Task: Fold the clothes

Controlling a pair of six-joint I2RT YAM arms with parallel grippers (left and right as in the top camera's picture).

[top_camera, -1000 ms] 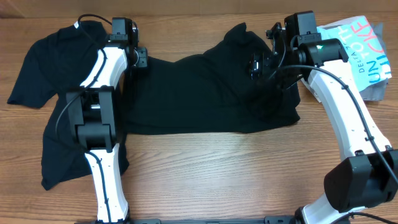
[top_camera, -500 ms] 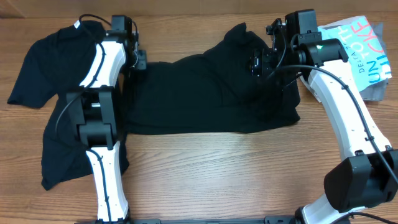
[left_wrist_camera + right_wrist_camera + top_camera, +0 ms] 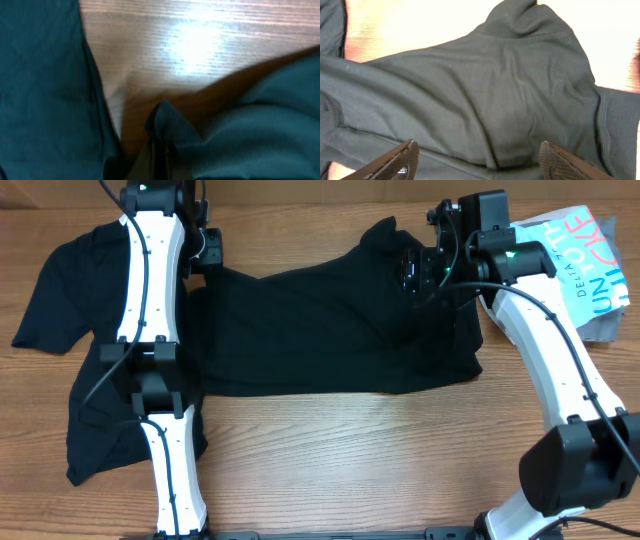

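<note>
The right gripper grabs the black shirt's far side point(image 3: 376, 239) point(image 3: 512, 22) next, opposite my left gripper's corner, to draw that side straight and fold it over.
One of the clothes, a black shirt point(image 3: 330, 330), lies rumpled across the middle of the table. My left gripper point(image 3: 211, 248) is at its far left corner, and in the left wrist view it point(image 3: 161, 150) is shut on a pinched fold of that dark cloth point(image 3: 240, 130). My right gripper point(image 3: 412, 272) hovers over the shirt's far right part. Its brown fingertips point(image 3: 402, 159) stand wide apart above the fabric point(image 3: 495, 90), gripper point(image 3: 477, 161) open and empty. A second black shirt point(image 3: 70, 300) lies spread at the left, partly under my left arm.
A white and teal printed item point(image 3: 572, 250) lies on a grey cloth point(image 3: 603, 328) at the far right, beside my right arm. Bare wooden table point(image 3: 380, 460) runs along the front. The left shirt's hem point(image 3: 45, 75) lies close beside my left gripper.
My left gripper has shut on the middle shirt's far left corner and moved toward the table's far edge, drawing the corner with it. My right gripper has barely shifted.
</note>
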